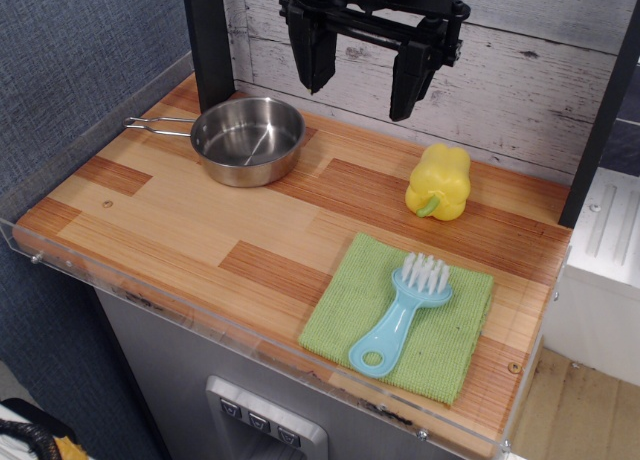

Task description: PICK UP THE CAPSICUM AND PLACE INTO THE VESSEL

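The gripper grabs the yellow capsicum by its lobed body point(443, 175) next, to place it into the steel pan point(248, 142).
The capsicum point(439, 181) is a glossy yellow lobed toy pepper lying on its side at the back right of the wooden table top, its stem pointing to the front left. The vessel point(247, 140) is a small shiny steel pan at the back left, empty, with a thin wire handle pointing left. My gripper point(365, 102) hangs open and empty high above the back of the table, between the pan and the pepper. Its two black fingers are wide apart and touch nothing.
A green cloth point(403, 316) lies at the front right with a light blue brush point(402, 309) on it. A clear plastic rim point(150, 290) runs along the table's front and right edges. A black post point(210, 40) stands behind the pan. A white plank wall backs the table.
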`<state>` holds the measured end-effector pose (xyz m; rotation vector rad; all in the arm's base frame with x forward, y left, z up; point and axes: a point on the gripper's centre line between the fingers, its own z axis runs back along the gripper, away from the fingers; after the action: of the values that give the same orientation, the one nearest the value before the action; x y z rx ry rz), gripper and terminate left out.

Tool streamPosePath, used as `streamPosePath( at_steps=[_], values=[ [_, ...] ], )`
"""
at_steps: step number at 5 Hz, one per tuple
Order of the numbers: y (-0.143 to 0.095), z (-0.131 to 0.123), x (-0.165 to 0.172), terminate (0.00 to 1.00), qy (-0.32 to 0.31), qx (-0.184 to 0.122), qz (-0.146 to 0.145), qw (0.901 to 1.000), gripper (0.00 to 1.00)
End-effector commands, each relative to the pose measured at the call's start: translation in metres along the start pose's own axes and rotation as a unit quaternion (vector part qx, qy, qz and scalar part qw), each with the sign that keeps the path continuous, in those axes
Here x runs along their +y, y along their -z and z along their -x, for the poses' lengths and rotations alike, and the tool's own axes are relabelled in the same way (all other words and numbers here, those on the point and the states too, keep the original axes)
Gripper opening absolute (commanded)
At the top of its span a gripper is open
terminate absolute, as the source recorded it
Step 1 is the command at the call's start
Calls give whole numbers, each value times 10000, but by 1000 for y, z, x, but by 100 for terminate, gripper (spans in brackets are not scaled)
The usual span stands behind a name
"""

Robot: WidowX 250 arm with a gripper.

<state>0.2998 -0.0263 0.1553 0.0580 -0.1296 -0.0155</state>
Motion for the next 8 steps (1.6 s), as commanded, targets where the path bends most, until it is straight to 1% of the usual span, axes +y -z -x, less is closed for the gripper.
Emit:
streamPosePath(
  at_steps=[1,2,3,4,5,6,7,8],
  values=[
    [0,0,0,0,0,0,0,10000,100],
    [7,-26,1,0,-95,-382,177,9991,100],
    [23,-47,-1,0,-272,-548,379,9974,100],
    [41,-63,-9,0,-279,-591,485,9967,100],
    [60,-70,-19,0,-243,-404,592,9971,100],
    [77,-73,-32,0,-140,-139,670,9976,100],
    [92,-75,-45,0,41,103,681,9976,100],
    [106,-76,-51,0,123,264,597,9978,100]
  ],
)
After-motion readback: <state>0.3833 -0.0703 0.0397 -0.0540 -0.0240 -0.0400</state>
